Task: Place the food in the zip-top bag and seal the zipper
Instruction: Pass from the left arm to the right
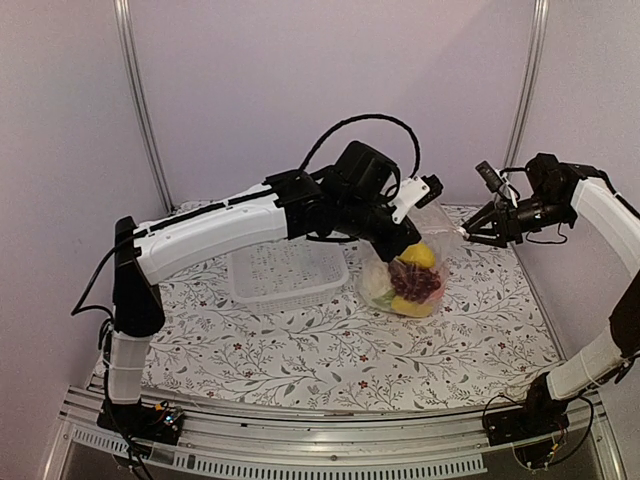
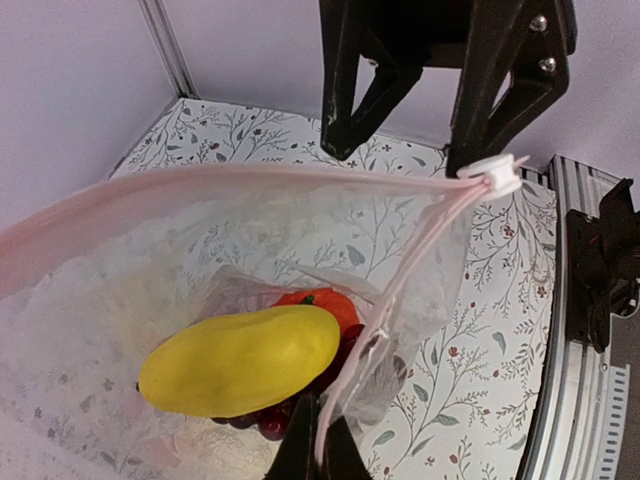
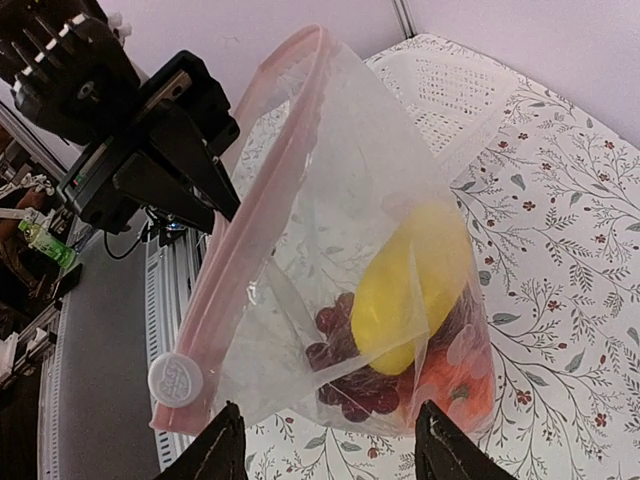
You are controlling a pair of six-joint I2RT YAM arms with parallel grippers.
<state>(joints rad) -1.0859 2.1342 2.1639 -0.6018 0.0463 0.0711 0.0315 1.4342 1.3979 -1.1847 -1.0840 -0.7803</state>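
Note:
The bag's pink zipper end just beyond the white slider (image 3: 180, 380) is the part my right gripper needs to grab next. The slider stays free that way, so the zipper can be sealed.
The clear zip-top bag (image 1: 405, 275) hangs upright over the table, and the food shows through it: a yellow fruit (image 2: 240, 360), an orange tomato (image 2: 325, 305) and dark red grapes (image 3: 350, 375). Its pink zipper (image 3: 250, 210) ends in a white slider (image 3: 180, 380). My left gripper (image 2: 320, 455) is shut on the zipper strip. My right gripper (image 3: 330, 450) is open just off the bag's slider corner, with nothing between its fingers (image 3: 215, 450). The left wrist view shows the right gripper (image 2: 398, 158) just above the slider (image 2: 495, 172).
A white slotted basket (image 1: 285, 270) stands on the flowered tablecloth (image 1: 300, 350) left of the bag, under my left arm. A metal rail (image 2: 580, 330) runs along the table's near edge. Purple walls close in the back and sides.

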